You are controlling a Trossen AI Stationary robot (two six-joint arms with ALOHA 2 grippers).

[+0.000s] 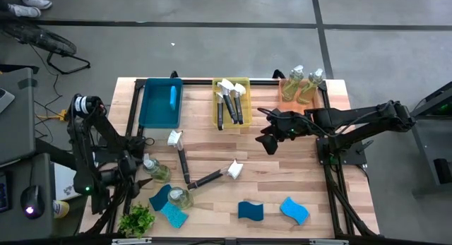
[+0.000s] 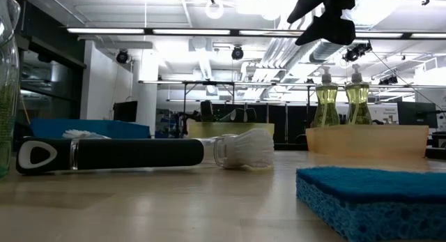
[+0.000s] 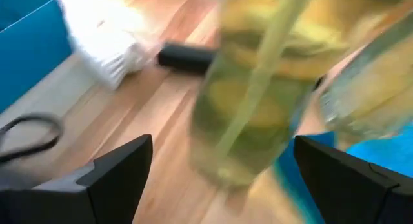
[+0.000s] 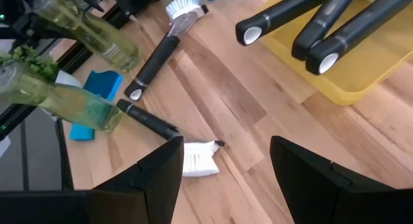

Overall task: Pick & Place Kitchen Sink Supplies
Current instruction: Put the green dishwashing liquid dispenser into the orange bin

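Note:
The fingers stop short of the bottle's body above the wood, so closing now would miss. My left gripper should move about 5 cm outward toward the bottle next, then close on it.
Two clear bottles of yellow-green liquid stand upright at the near left, one beside the other. My left gripper is open. Its fingers stand on either side of the first bottle and just short of it, without touching. Two black-handled brushes lie flat on the wood. Blue sponges lie along the near edge. My right gripper hangs open above the table's middle, with nothing between its fingers.
Along the far edge stand a blue tray holding a sponge, a yellow tray with several brushes and an orange tray with two bottles. A small green plant sits at the near left corner.

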